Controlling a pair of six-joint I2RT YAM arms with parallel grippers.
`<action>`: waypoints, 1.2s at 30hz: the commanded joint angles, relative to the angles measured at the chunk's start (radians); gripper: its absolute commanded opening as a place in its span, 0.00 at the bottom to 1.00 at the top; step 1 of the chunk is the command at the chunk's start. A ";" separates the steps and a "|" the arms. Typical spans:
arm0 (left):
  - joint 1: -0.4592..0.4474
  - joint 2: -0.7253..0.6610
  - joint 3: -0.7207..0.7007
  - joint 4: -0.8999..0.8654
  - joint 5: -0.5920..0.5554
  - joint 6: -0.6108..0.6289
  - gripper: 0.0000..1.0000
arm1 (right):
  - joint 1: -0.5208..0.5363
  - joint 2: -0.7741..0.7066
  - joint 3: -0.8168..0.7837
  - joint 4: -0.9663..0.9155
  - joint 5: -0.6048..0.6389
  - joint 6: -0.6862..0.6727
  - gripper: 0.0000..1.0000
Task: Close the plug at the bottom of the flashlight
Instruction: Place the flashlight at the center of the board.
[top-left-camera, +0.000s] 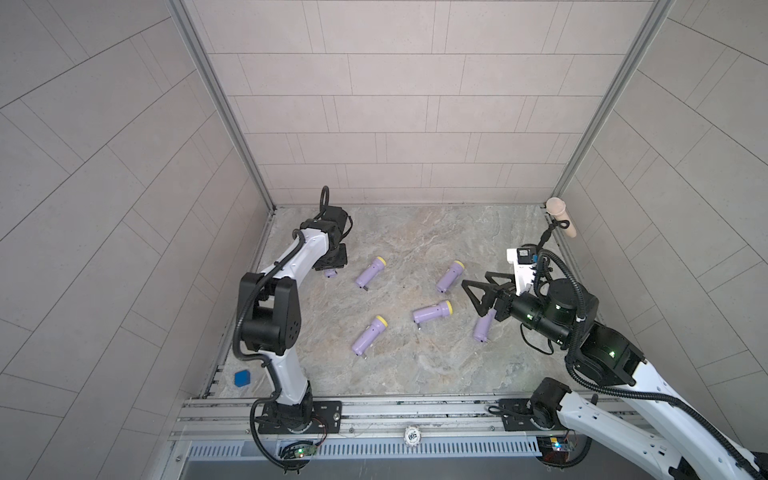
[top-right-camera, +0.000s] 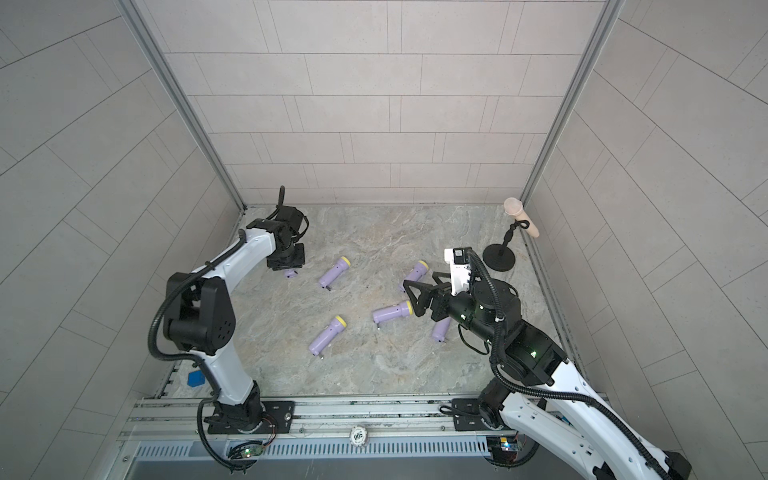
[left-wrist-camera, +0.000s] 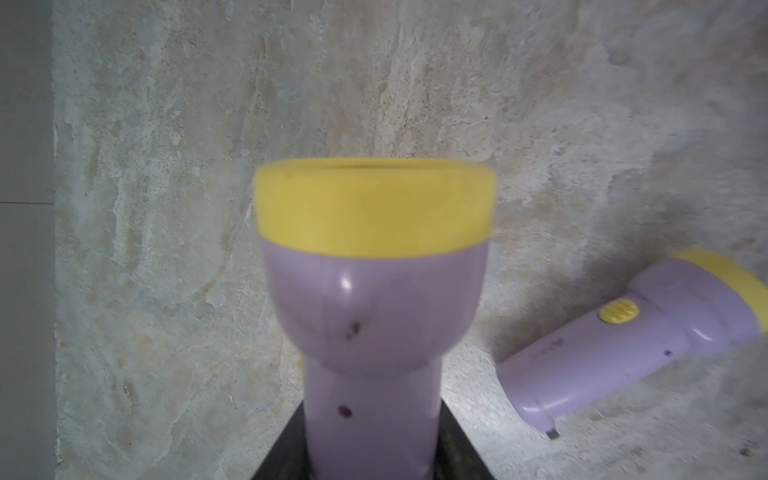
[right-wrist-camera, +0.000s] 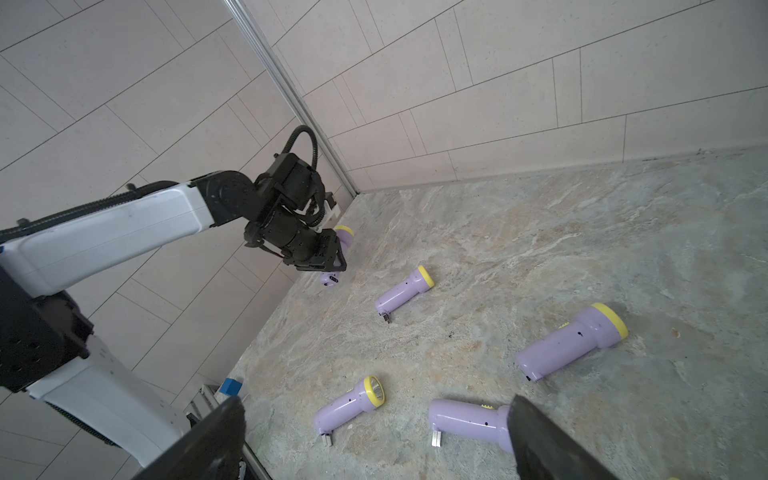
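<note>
The held flashlight hovers above the tabletop, looking bigger than the lying one. It comes down, before my left gripper releases it.
My left gripper is shut on the barrel of a lilac flashlight with a yellow head, at the far left of the table. The flashlight's bottom end sticks out below the jaws. I cannot make out its plug. My right gripper hangs open and empty above the table's right side. It is over one lying flashlight and near two others. Two more flashlights lie mid-table. Small plugs stick out at their bottoms.
A microphone on a black round-based stand occupies the far right corner. A blue block lies in the table's near left corner. Tiled walls enclose three sides, and a metal rail runs along the front.
</note>
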 joint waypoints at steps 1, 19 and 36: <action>0.010 0.062 0.070 -0.072 -0.040 0.050 0.00 | 0.001 -0.017 -0.019 -0.014 -0.032 -0.010 1.00; 0.009 0.306 0.197 -0.046 -0.140 0.114 0.00 | 0.005 -0.039 -0.095 0.023 -0.047 0.028 1.00; -0.017 0.363 0.193 -0.043 -0.161 0.133 0.16 | 0.013 -0.005 -0.095 0.031 -0.045 0.044 1.00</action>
